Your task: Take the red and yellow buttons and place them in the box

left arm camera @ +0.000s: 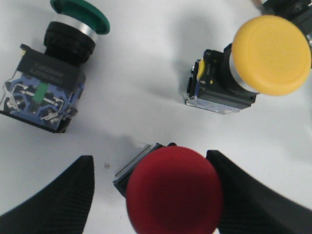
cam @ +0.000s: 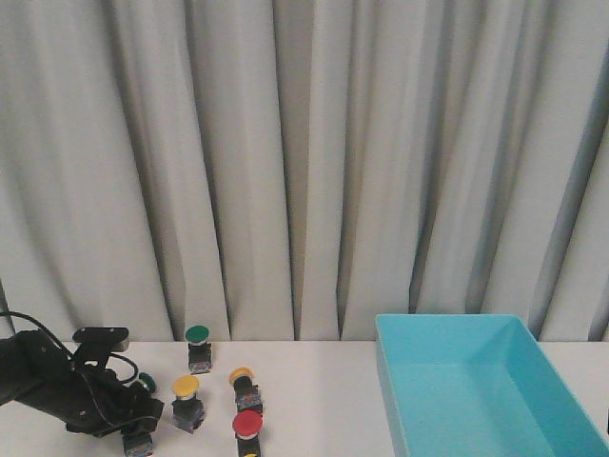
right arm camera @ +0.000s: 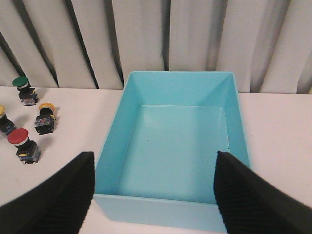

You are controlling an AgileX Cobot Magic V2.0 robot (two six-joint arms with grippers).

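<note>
The left gripper should close on the red cap [left arm camera: 174, 190] now, as its fingers reach down beside the cap, low over the white tabletop.
In the left wrist view, my left gripper [left arm camera: 150, 157] is open, its fingers on either side of a red button [left arm camera: 173, 195]. One finger is close against the red cap and the other stands apart from it. A yellow button [left arm camera: 270, 53] and a green button [left arm camera: 80, 17] lie just beyond. In the front view the left gripper [cam: 138, 440] is low at the table's front left. Two yellow buttons [cam: 185, 386] [cam: 241, 375] and another red button [cam: 247, 424] lie to its right. The turquoise box [cam: 390, 400] is at the right. My right gripper [right arm camera: 153, 155] is open and empty in front of the box [right arm camera: 161, 204], short of its near wall.
A green button [cam: 197, 335] stands at the back near the curtain. Another green one [cam: 147, 383] sits beside the left arm. A grey curtain [cam: 304, 162] closes off the back of the table. The right wrist view shows the red [right arm camera: 18, 136], yellow [right arm camera: 46, 106] and green [right arm camera: 19, 82] buttons left of the box.
</note>
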